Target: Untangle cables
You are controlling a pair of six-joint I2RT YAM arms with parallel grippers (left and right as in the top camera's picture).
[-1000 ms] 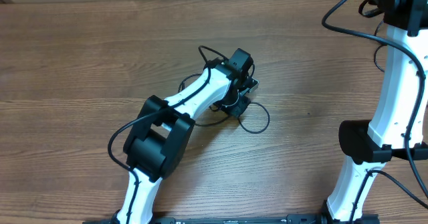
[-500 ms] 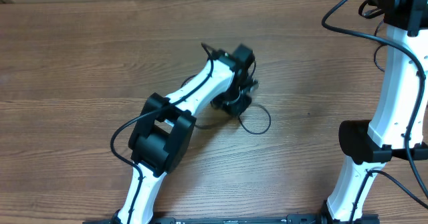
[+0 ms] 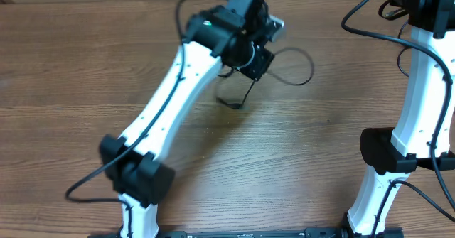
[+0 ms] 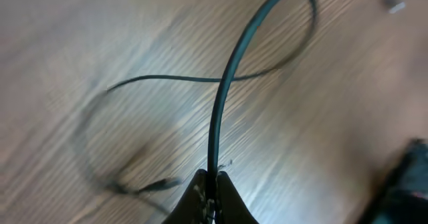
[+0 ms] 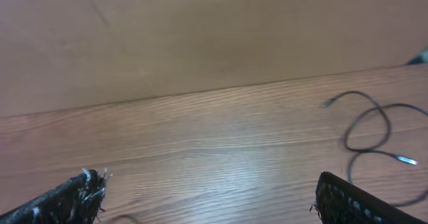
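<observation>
Next, my right gripper grabs the raised cable by its loop (image 3: pixel 311 65), apart from my left gripper's pinch, to take the cable over and lay it with the other cables on the right side of the table.
My left gripper (image 3: pixel 253 57) is shut on a thin black cable (image 3: pixel 298 53) and holds it up near the table's far middle. In the left wrist view the fingertips (image 4: pixel 200 190) pinch the cable (image 4: pixel 221 97), which rises from them, loops at the top right and crosses itself. One plug end (image 3: pixel 237 106) hangs down to the wood. My right gripper (image 5: pixel 210 197) is open and empty above bare wood. In its view a thin black cable (image 5: pixel 366 125) with a silver tip lies on the table at the right, apart from the fingers.
The wooden table (image 3: pixel 85 67) ends at a plain brown wall (image 5: pixel 200 37) at the back. The right arm's white links (image 3: pixel 419 110) stand at the right edge, with thicker black arm cables (image 3: pixel 370 25) hanging by them.
My left arm has swung from the table's middle toward the far edge and lifted the cable with it. The cable's loop has opened out to the right. The right arm has not moved.
</observation>
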